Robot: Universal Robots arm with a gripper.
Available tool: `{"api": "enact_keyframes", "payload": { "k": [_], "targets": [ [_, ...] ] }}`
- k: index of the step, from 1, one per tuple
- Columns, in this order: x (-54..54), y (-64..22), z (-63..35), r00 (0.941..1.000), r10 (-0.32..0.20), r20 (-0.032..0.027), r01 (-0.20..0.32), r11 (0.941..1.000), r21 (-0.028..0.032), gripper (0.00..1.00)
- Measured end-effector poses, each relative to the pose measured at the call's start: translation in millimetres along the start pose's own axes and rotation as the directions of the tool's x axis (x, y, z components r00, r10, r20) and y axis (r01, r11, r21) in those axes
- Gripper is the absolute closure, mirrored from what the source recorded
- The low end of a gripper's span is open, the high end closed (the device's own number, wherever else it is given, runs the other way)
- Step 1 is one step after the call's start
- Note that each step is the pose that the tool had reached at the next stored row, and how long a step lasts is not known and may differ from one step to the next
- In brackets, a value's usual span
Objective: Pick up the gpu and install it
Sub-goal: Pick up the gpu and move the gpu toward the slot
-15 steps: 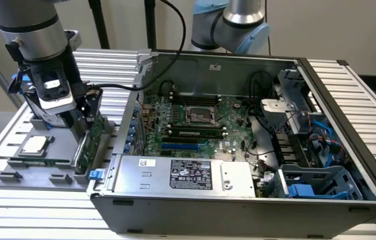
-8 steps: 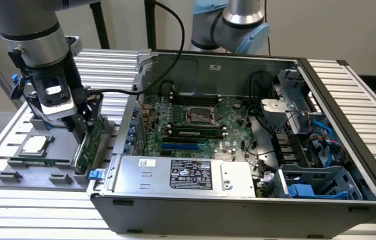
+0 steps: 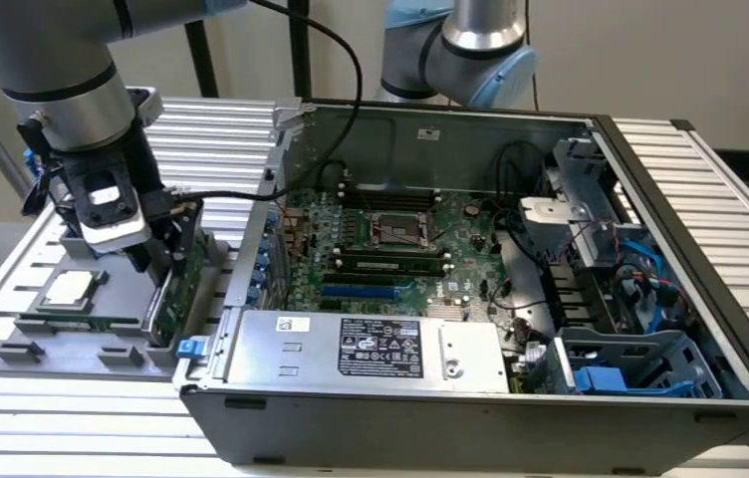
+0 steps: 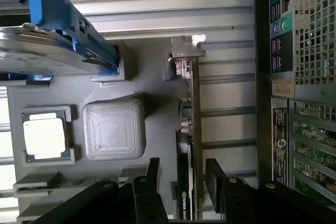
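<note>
The grey holder's slot (image 3: 162,352) takes the GPU's lower edge, and both sides of the GPU are free higher up, so I should next grab the GPU with my gripper across its upper long edge (image 3: 168,278).
The gpu (image 3: 166,297) stands on its long edge in a slot of the grey parts holder (image 3: 29,354), at the exterior view's left, just outside the computer case. In the wrist view the gpu (image 4: 190,124) is seen edge-on, with its silver bracket (image 4: 186,51) at the far end. My gripper (image 3: 162,249) is lowered over the card. It is open: my gripper (image 4: 184,178) has one finger on each side of the card's near end. A gap shows on the black side, and the other finger is close to the green side.
The open computer case (image 3: 693,299) with its motherboard (image 3: 388,239) and power supply (image 3: 374,347) lies at the exterior view's right of the holder. The holder also carries a processor chip (image 4: 45,137), a memory stick (image 3: 76,324), a hard drive with blue rails (image 4: 58,35) and a grey block (image 4: 114,129).
</note>
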State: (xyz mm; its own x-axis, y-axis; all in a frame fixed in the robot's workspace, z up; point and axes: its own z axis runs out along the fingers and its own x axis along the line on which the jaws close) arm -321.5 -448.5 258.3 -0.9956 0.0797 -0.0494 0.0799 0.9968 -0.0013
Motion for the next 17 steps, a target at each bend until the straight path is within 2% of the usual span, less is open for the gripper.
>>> {"api": "enact_keyframes", "payload": {
  "k": [3,7,13,15,17],
  "targets": [
    [0.6,-0.8,4.2,0.9999,0.002,0.0110,-0.002,1.0000,-0.0007,0.00],
    [1.0,-1.2,10.5,0.9998,0.004,0.0197,-0.004,1.0000,-0.0024,0.00],
    [1.3,-1.1,15.3,0.9998,0.005,0.0206,-0.004,0.9999,-0.0144,0.00],
    [1.4,-1.1,15.5,0.9997,0.005,0.0230,-0.005,0.9998,-0.0190,0.00],
    [1.7,-1.2,15.7,0.9997,0.005,0.0242,-0.005,0.9998,-0.0207,0.00]
  ]
}}
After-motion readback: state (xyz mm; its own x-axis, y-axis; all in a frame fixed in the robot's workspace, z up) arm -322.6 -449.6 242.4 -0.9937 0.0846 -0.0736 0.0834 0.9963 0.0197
